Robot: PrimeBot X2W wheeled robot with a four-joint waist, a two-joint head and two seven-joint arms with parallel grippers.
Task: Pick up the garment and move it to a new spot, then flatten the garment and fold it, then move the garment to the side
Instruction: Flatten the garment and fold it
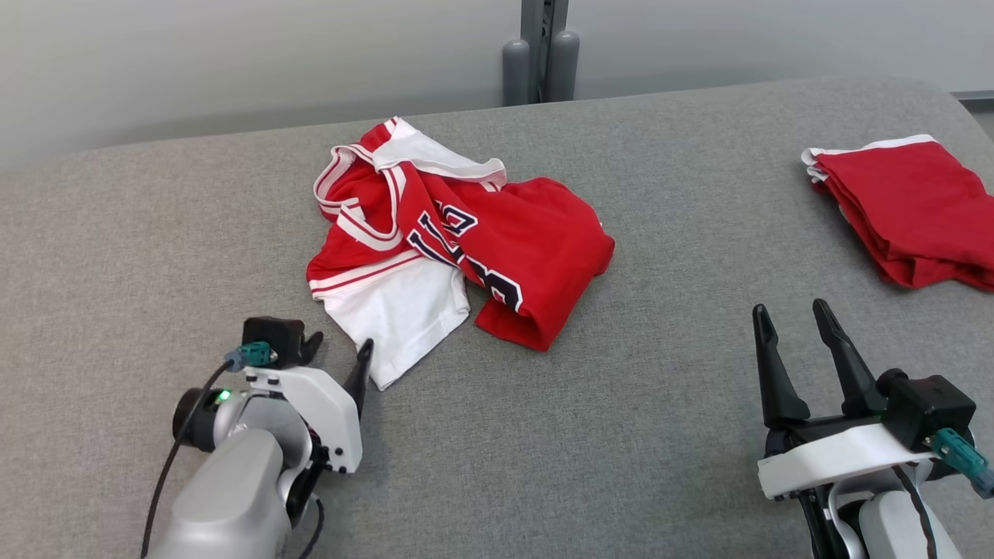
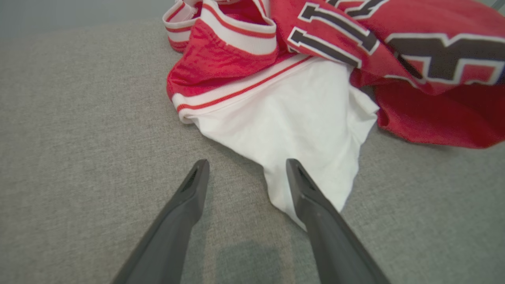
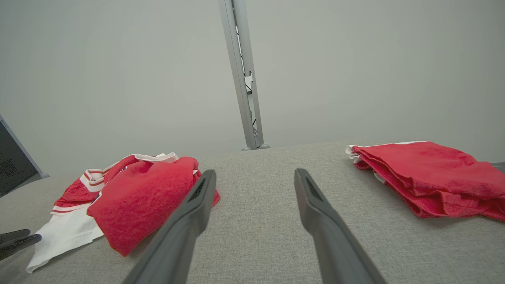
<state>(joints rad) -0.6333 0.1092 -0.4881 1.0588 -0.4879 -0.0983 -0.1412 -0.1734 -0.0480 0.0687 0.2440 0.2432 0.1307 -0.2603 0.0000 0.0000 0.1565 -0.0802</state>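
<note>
The red jersey is in a heap, so my right gripper next needs to pinch its plain red fold beyond the lettering [image 1: 573, 242] [image 3: 182, 180] to flatten the jersey.
The garment [image 1: 466, 241], a crumpled red jersey with white trim, dark lettering and a white panel, lies in a heap at the middle of the grey padded table [image 1: 621, 435]. My left gripper [image 1: 339, 345] stands open low at the near-left corner of that heap. In the left wrist view the garment's [image 2: 307, 118] white corner reaches down beside one finger of the left gripper [image 2: 246, 163], with nothing clamped. My right gripper [image 1: 790, 308] is open at the lower right, well away from the heap. The right wrist view shows the garment [image 3: 138, 197] to the left of the right gripper [image 3: 254, 172].
A second red garment, folded [image 1: 908, 210], lies at the table's far right edge, also seen in the right wrist view as a folded red pile [image 3: 430, 177]. A grey post [image 1: 540, 54] rises behind the table. Bare grey surface stretches between the two grippers.
</note>
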